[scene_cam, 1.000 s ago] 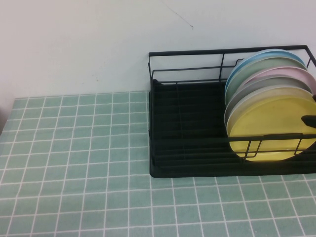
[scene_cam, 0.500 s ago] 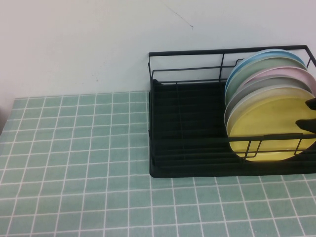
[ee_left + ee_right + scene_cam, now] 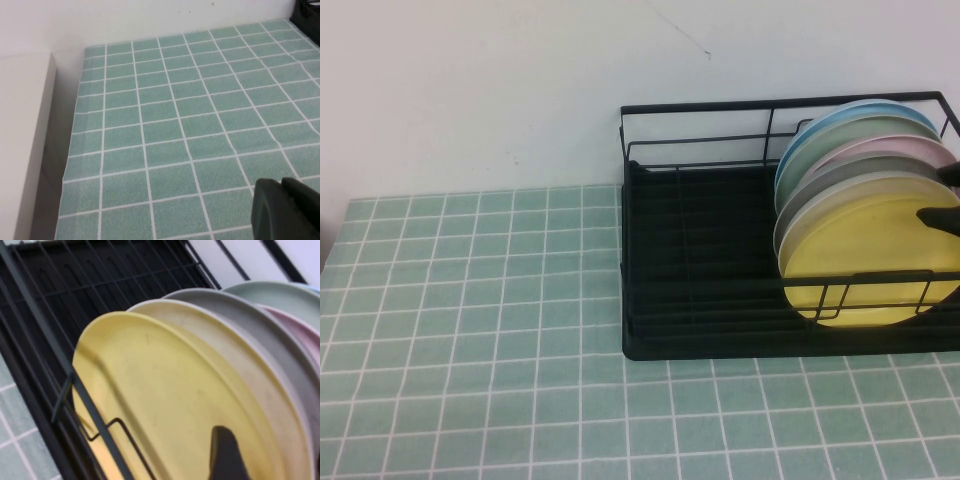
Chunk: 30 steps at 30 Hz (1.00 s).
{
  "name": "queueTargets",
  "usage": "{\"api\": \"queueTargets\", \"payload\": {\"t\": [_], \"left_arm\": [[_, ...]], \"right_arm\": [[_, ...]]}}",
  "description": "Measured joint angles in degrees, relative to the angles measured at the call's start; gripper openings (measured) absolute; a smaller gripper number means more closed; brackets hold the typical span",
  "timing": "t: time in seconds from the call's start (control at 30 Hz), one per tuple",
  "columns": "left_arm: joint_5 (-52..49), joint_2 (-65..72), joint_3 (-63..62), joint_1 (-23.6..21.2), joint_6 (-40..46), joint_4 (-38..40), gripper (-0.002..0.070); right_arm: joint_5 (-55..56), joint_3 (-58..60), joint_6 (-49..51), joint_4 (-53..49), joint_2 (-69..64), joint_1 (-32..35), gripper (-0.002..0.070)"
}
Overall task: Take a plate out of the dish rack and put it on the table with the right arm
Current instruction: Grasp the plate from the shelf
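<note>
The right gripper grabs the yellow plate by its upper rim (image 3: pixel 246 401) next, since other plates stand close behind it and the rack's bar crosses its front.
The yellow plate (image 3: pixel 865 250) stands upright at the front of a row of plates in the right end of the black dish rack (image 3: pixel 700 105). My right gripper (image 3: pixel 945 193) reaches in from the right edge, open. One finger lies in front of the yellow plate's face and the other sits further back among the plates. In the right wrist view the yellow plate (image 3: pixel 150 390) fills the frame, with one finger of the right gripper (image 3: pixel 270 450) against its face at the bottom of the view. My left gripper (image 3: pixel 285 210) is shut and empty, low over the table (image 3: pixel 175 125), away from the rack.
Behind the yellow plate stand cream (image 3: pixel 820 195), grey (image 3: pixel 860 165), pink (image 3: pixel 910 148), green (image 3: pixel 850 135) and blue (image 3: pixel 860 112) plates. The rack's left half holds nothing. Green tiled table (image 3: pixel 470 300) stretches left and in front of the rack. A white wall stands behind.
My right gripper's fingers have moved up the yellow plate's face toward its top rim, and a second finger has come into view behind.
</note>
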<state>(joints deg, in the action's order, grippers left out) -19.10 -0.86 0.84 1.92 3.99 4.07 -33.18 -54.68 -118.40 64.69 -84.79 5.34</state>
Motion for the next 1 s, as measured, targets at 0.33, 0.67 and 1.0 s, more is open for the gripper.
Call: {"api": "queueTargets", "payload": {"t": [0.33, 0.67, 1.0], "left_arm": [[0.0, 0.0, 0.0, 0.0, 0.0, 0.0, -0.0003], [0.0, 0.0, 0.0, 0.0, 0.0, 0.0, -0.0003], [0.0, 0.0, 0.0, 0.0, 0.0, 0.0, -0.0003]], "right_arm": [[0.25, -0.26, -5.65, 0.09, -1.6, 0.0, 0.0369], [2.7, -0.9, -7.44, 1.35, -6.38, 0.0, 0.0356], [2.93, -1.03, -9.68, 4.76, -6.52, 0.0, 0.0165]]}}
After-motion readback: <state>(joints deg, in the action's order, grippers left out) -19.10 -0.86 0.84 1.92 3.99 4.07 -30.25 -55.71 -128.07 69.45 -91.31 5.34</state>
